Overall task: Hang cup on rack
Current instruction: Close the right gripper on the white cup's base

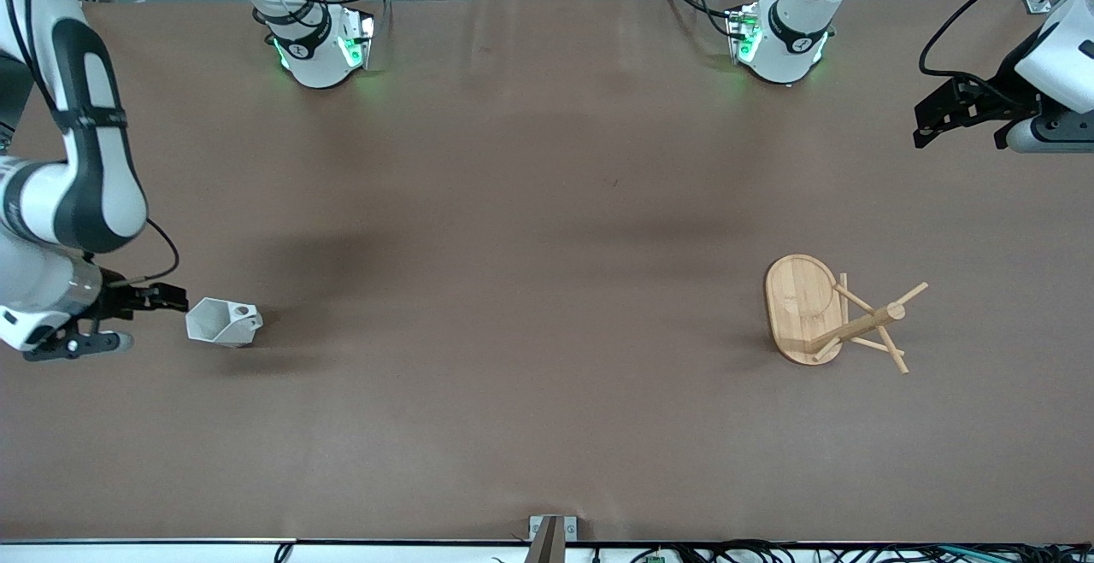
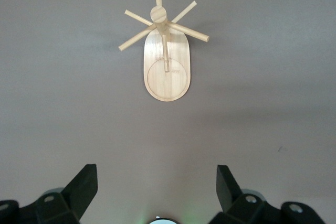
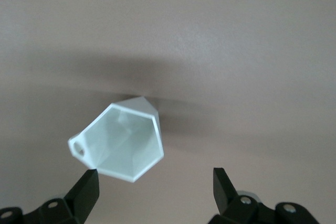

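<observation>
The cup's hexagonal opening spreads wide, so the robot's right gripper next needs to pick up the cup by its thin rim [image 3: 159, 138] opposite the cup's handle.
The white faceted cup [image 1: 224, 322] lies on its side on the brown table toward the right arm's end. Its hexagonal mouth faces my right gripper [image 1: 169, 299]. That gripper is open and empty, low, just short of the cup's rim. In the right wrist view the cup [image 3: 123, 140] lies just ahead of the gripper [image 3: 156, 187], with its handle beside one fingertip [image 3: 88, 182]. The bamboo rack [image 1: 833, 317] stands on its oval base toward the left arm's end. My left gripper [image 1: 936, 119] is open and empty, held high and well away from the rack [image 2: 166, 51], which shows far ahead of it [image 2: 157, 184].
The two arm bases [image 1: 316, 42] [image 1: 782, 33] stand along the table's edge farthest from the front camera. A small metal bracket [image 1: 552, 529] sits at the table's nearest edge. Bare brown tabletop [image 1: 530, 307] lies between cup and rack.
</observation>
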